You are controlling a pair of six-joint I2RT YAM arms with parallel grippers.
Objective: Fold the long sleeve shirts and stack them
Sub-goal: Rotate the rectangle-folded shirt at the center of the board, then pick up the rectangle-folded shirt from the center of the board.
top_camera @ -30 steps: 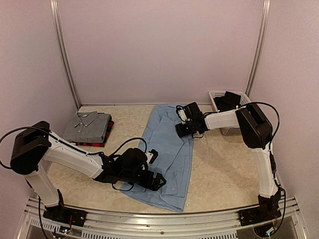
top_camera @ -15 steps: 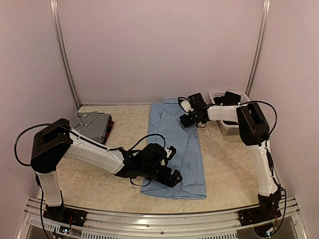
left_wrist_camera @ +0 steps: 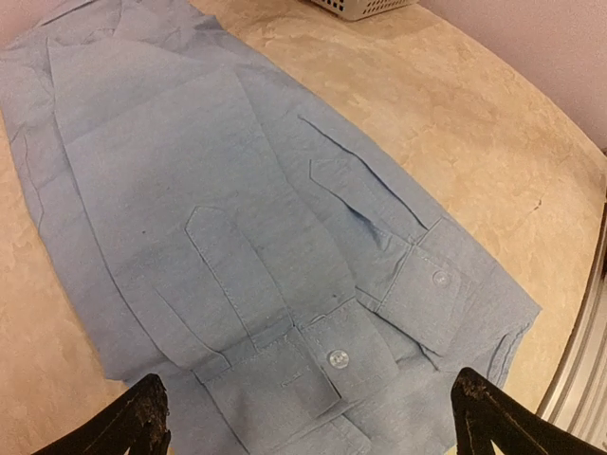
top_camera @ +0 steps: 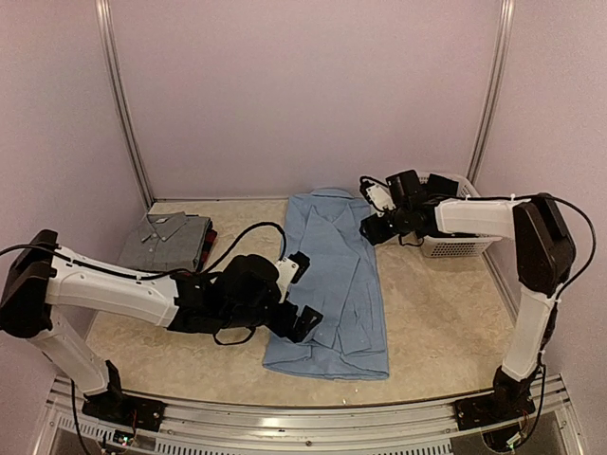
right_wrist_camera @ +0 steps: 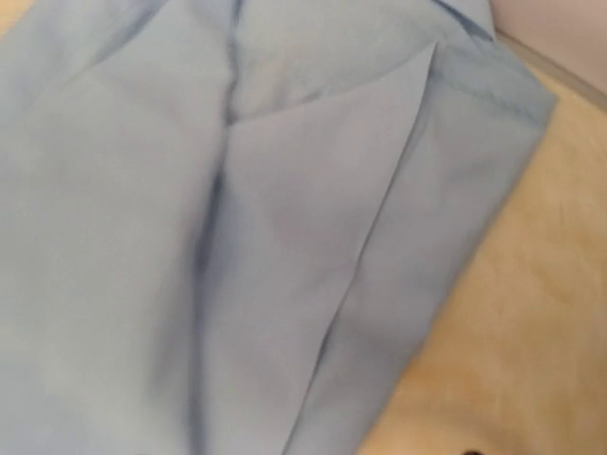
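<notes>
Next, my left gripper pinches the light blue shirt's near hem corner (top_camera: 270, 364) to fold it collarward, while my right gripper takes the other hem corner.
The light blue long sleeve shirt (top_camera: 332, 275) lies flat down the middle of the table, collar at the far end, both sleeves folded in. Its buttoned cuffs (left_wrist_camera: 417, 294) show in the left wrist view. My left gripper (top_camera: 300, 296) hovers at the shirt's near left edge, open, with only flat cloth below the fingers (left_wrist_camera: 318, 422). My right gripper (top_camera: 375, 213) hangs at the shirt's far right shoulder (right_wrist_camera: 285, 237), jaws apart, nothing pinched; its fingers are out of the wrist view. A folded grey shirt (top_camera: 166, 240) rests on a red-and-black plaid one (top_camera: 208, 246) at the left.
A white mesh basket (top_camera: 448, 247) with something dark inside (top_camera: 441, 186) stands at the far right, just behind the right gripper; its corner (left_wrist_camera: 365, 8) also shows in the left wrist view. The metal rail (top_camera: 303, 417) runs along the near edge.
The shirt went from lying askew to lying straight, moved to the right. The left gripper has since pulled back to its left edge. The right gripper swung right, off the collar, toward the basket.
</notes>
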